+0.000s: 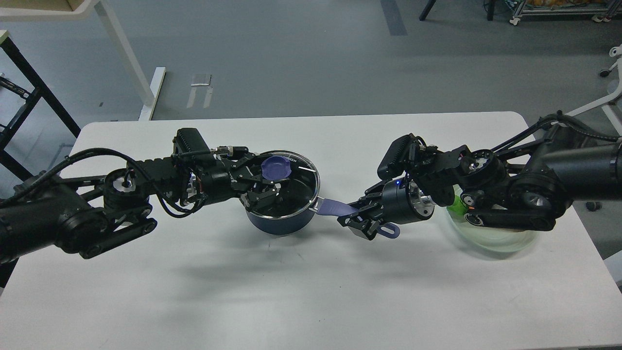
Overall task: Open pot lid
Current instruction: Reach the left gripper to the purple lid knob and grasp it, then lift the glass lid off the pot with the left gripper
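Observation:
My left gripper grabs the lid by its blue knob next, since the wide glass disc sits flush on the pot's rim.
A dark blue pot stands at the middle of the white table, covered by a glass lid with a blue knob. My left gripper is open, low over the lid's left half. Its fingers sit just left of the knob and partly around it. I cannot tell whether they touch it. My right gripper is shut on the pot's blue handle, which sticks out to the right. The handle's looped end shows past the fingers.
A pale green plate with a green thing on it sits under my right arm near the table's right edge. Beyond the table's far edge is grey floor, with white desk legs at the far left.

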`<action>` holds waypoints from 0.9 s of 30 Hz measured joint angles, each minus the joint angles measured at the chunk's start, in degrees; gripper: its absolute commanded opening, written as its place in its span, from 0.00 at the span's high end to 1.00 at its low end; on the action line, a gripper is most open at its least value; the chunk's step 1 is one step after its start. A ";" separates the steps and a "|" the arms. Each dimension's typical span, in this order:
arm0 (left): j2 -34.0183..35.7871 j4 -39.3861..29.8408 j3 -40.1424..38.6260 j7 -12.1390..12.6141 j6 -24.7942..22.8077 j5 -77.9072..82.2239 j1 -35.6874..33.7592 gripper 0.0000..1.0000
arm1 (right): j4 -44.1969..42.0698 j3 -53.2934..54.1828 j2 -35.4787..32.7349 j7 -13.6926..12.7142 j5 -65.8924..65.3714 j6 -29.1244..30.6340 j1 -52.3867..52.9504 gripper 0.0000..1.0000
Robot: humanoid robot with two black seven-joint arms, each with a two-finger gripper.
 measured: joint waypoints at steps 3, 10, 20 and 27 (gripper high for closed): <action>0.31 -0.25 -0.28 -0.01 0.38 -0.20 -0.38 0.61 | -0.15 0.00 0.00 0.00 0.00 0.00 -0.01 0.79; 5.25 -1.25 -0.74 -0.82 0.43 -4.98 -3.63 0.61 | -0.24 0.00 -0.08 -0.02 0.00 0.00 -0.03 0.79; 20.98 -0.08 2.22 -4.18 0.33 -5.81 -0.95 0.60 | -0.31 -0.02 -0.15 -0.05 0.01 -0.06 -0.90 0.78; 23.57 8.80 2.83 -5.69 2.21 -6.55 5.76 0.59 | -0.51 -0.02 -0.14 0.01 -0.01 0.00 -0.79 0.78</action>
